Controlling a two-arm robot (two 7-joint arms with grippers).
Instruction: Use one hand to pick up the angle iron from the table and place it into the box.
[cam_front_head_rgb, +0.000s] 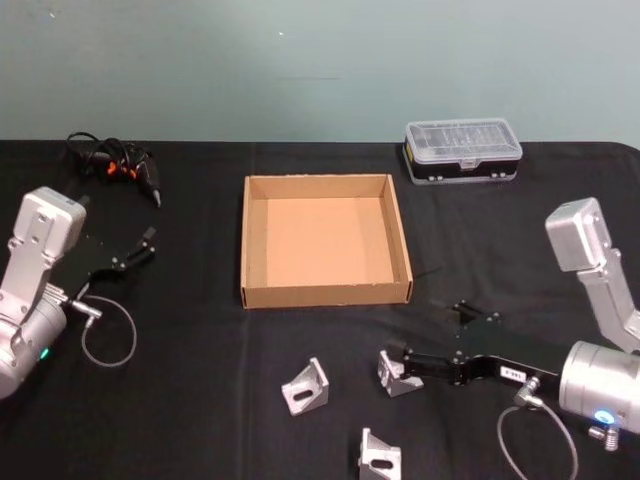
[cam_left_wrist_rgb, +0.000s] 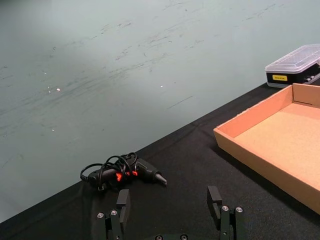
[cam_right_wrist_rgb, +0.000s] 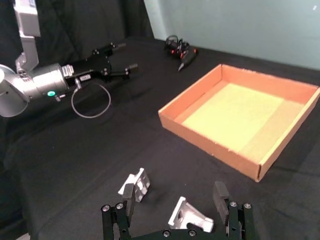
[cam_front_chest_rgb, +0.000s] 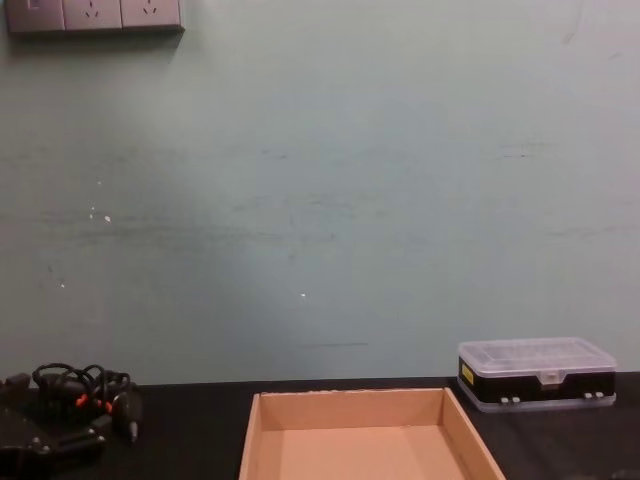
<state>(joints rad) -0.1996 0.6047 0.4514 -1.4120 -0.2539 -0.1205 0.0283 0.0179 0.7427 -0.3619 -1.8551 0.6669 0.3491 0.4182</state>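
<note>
I need to grab the two faces of one thin side of the silver angle iron with my right gripper next, to place the silver angle iron into the box.
Three silver angle irons lie on the black table in front of the box: one on the left, one in the middle and one near the front edge. My right gripper is low over the table and open. In the right wrist view its fingers stand on either side of the middle angle iron, and the left one lies just outside them. The tan cardboard box is empty. My left gripper hovers open at the far left, holding nothing.
A clear-lidded plastic case stands behind the box's right corner. A black glue gun with orange bits lies at the back left. Cable loops hang from both wrists. Bare tabletop lies between the box and the angle irons.
</note>
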